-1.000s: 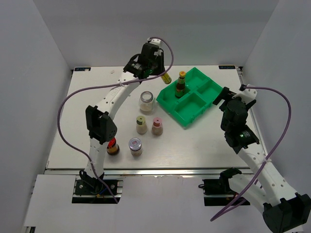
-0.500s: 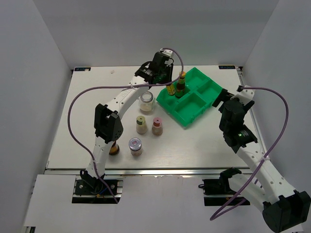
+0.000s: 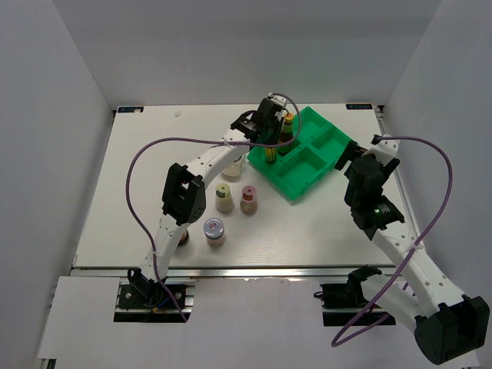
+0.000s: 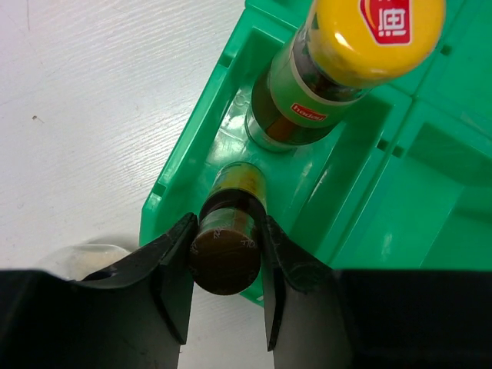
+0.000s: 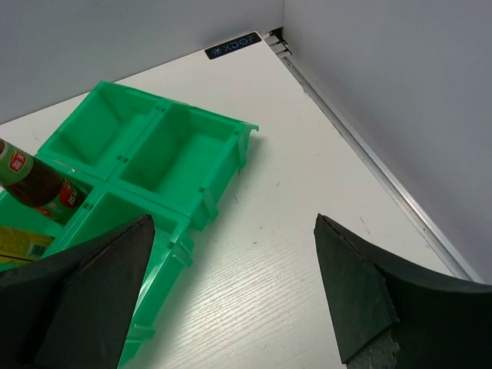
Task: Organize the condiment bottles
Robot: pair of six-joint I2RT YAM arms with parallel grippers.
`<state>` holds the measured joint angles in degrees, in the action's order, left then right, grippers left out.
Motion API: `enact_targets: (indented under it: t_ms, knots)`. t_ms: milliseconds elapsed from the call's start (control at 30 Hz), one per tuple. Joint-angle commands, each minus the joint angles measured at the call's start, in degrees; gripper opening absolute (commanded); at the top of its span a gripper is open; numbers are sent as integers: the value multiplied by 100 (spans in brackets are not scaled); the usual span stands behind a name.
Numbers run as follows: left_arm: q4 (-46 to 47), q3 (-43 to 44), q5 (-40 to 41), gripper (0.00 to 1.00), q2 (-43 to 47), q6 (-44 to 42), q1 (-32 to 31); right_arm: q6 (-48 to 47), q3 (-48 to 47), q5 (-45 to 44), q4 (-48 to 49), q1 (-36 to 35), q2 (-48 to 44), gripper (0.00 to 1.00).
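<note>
My right gripper is to reach the pink-capped shaker and grab it by its pink cap (image 3: 248,191), so the shaker's base stays free to stand in the green tray.
My left gripper (image 4: 224,234) is shut on a dark bottle (image 4: 224,250), whose round cap faces the wrist camera. The bottle points down into the left compartment of the green tray (image 4: 192,154). In the top view the gripper (image 3: 270,141) hangs over that compartment with the bottle (image 3: 270,152). Beside it in the tray stands a yellow-capped bottle (image 4: 369,31) (image 3: 287,127). On the table are a clear glass jar (image 3: 233,161), a yellow-green-capped shaker (image 3: 223,197), a pink-capped shaker (image 3: 248,199) and a silver-lidded jar (image 3: 214,231). My right gripper (image 5: 231,231) (image 3: 350,157) is open and holds nothing, right of the tray (image 5: 184,154).
A red-lidded dark jar (image 3: 182,239) is mostly hidden behind my left arm's elbow. White walls close in the table on three sides. A metal rail (image 5: 369,154) runs along the table's right edge. The tray's other three compartments (image 3: 307,165) hold nothing.
My left arm has come down and a little to the right with the dark bottle, into the tray's left compartment. The right arm has barely moved.
</note>
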<state>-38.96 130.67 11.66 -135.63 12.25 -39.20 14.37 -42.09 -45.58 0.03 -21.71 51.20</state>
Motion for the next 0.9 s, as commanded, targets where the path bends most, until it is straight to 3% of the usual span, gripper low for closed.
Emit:
enact_targets:
  t_ms: [0, 100, 133, 267, 567, 600, 733, 800, 867]
  knots:
    - [231, 292, 187, 25, 134, -109, -44, -48, -10, -214, 234, 45, 4, 89]
    - [231, 292, 187, 43, 125, -153, -70, -57, -10, -223, 243, 36, 4, 89]
    - [222, 292, 222, 53, 116, -162, -88, -66, -10, -214, 252, 36, 13, 89]
    - [213, 292, 266, 69, 169, -179, -88, -136, -36, -83, 252, 44, 13, 89]
    - [135, 257, 82, 78, 643, -170, -96, -565, -168, 1023, 190, 44, -75, 89]
    - [134, 153, 30, 98, 730, -170, -97, -619, -186, 1303, 190, 36, -92, 89]
    - [291, -672, 213, 98, 1773, -144, -88, -953, -404, 3316, 42, 9, 38, 89]
    - [476, -1591, 641, 98, 2284, -57, -70, -1085, -546, 3826, -273, -192, 232, 89]
    - [784, -2271, 933, 98, 3125, 110, -18, -1190, -695, 3768, -346, -681, 564, 89]
